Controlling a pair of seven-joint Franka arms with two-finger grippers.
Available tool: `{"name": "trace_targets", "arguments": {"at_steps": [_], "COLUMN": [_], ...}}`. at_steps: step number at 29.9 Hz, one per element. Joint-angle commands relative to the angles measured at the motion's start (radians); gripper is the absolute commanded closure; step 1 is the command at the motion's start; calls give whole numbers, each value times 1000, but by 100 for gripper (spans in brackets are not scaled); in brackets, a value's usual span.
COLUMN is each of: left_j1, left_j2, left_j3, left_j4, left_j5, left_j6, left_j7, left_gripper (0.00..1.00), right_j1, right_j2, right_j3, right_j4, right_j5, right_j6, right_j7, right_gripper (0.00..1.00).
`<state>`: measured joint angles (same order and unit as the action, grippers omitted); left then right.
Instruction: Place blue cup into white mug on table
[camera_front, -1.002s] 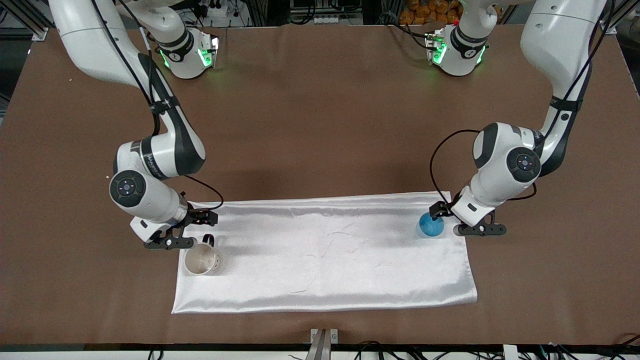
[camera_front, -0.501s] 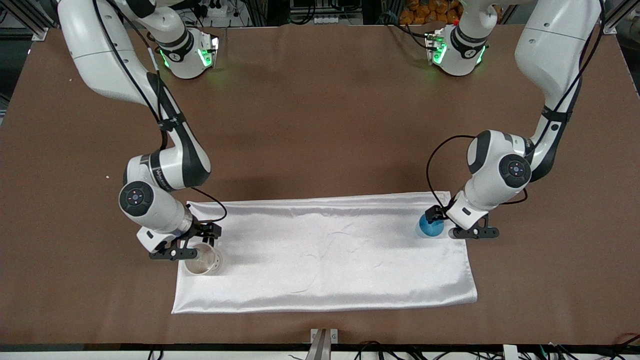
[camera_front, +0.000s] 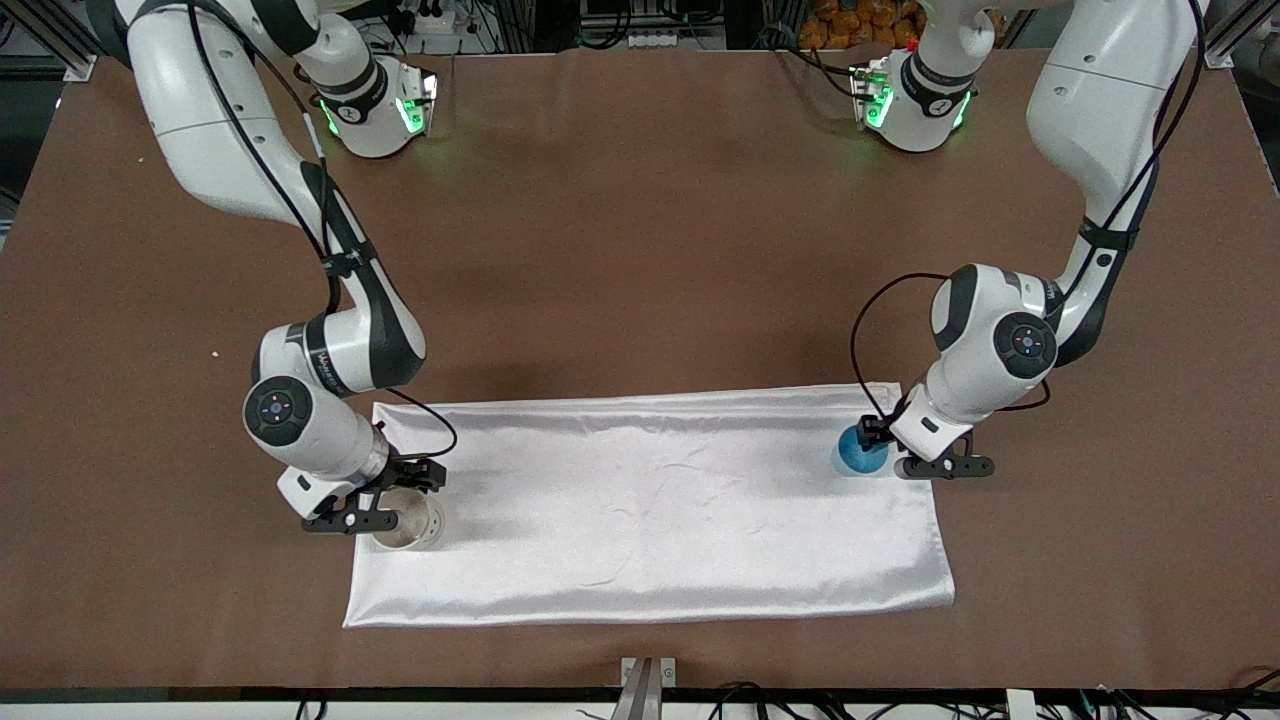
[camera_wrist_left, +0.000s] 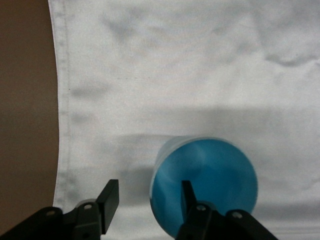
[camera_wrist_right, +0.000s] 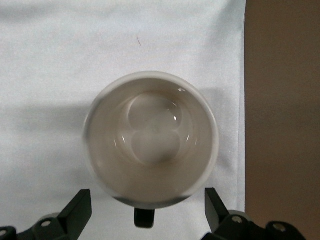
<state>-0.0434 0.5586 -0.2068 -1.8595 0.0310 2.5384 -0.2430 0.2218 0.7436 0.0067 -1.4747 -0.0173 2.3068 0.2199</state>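
Observation:
The white mug's opening (camera_wrist_right: 152, 140) needs to stay free to take in the blue cup. My right gripper should grab the white mug by its black handle (camera_wrist_right: 144, 218).
The blue cup (camera_front: 856, 452) stands on the white cloth near the left arm's end of the table (camera_front: 640, 250). My left gripper (camera_front: 888, 458) is open just above its rim. In the left wrist view the cup (camera_wrist_left: 210, 175) has one finger (camera_wrist_left: 187, 194) over its inside and the other finger (camera_wrist_left: 111, 199) outside it. The white mug (camera_front: 412, 528) stands upright and empty on the cloth's corner toward the right arm's end. My right gripper (camera_front: 372, 508) is open over the mug's handle side. In the right wrist view the mug (camera_wrist_right: 150, 140) and its black handle (camera_wrist_right: 144, 218) lie between the spread fingers (camera_wrist_right: 81, 206).
A shiny white folded cloth (camera_front: 650, 500) lies across the part of the table nearer the front camera, with both cups on its ends. A metal bracket (camera_front: 648, 672) sits at the table's front edge. The arm bases (camera_front: 905, 100) stand along the top.
The right gripper has moved from beside the mug's handle to over the mug, covering the handle in the front view. The left gripper has shifted slightly closer onto the blue cup.

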Motion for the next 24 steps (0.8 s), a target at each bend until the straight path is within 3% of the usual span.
{"name": "trace_targets", "arguments": {"at_steps": [1,5,11,14,19,24], "left_j1": [-4,-9,-13,-13,-12,-12], "left_j2": [14,15,20,20,20,18], "left_j3": [1,1,3,3,4,4], "left_j4": [14,14,14,14,14,14], "left_j5": [21,21,21,21,21,21], "left_j6": [16,16,16,16,16,16], "left_j7": [-32,-30,-29,-29,-25,-21], "left_gripper": [52,65,97,100,100,100], "right_j1": [-12,-12,-13,-13,-13,-13], "right_j2": [49,62,79,83,83,83], "right_j3": [7,7,6,6,6,6], "right_j4": [47,47,47,47,48,47], "right_j5": [-21,-23,-23,-23,-23,-19], "right_j6": [25,39,59,62,71,80], "right_j7": [-8,-8,-8,-8,-10,-7], "right_gripper": [0,0,0,3,57,94]}}
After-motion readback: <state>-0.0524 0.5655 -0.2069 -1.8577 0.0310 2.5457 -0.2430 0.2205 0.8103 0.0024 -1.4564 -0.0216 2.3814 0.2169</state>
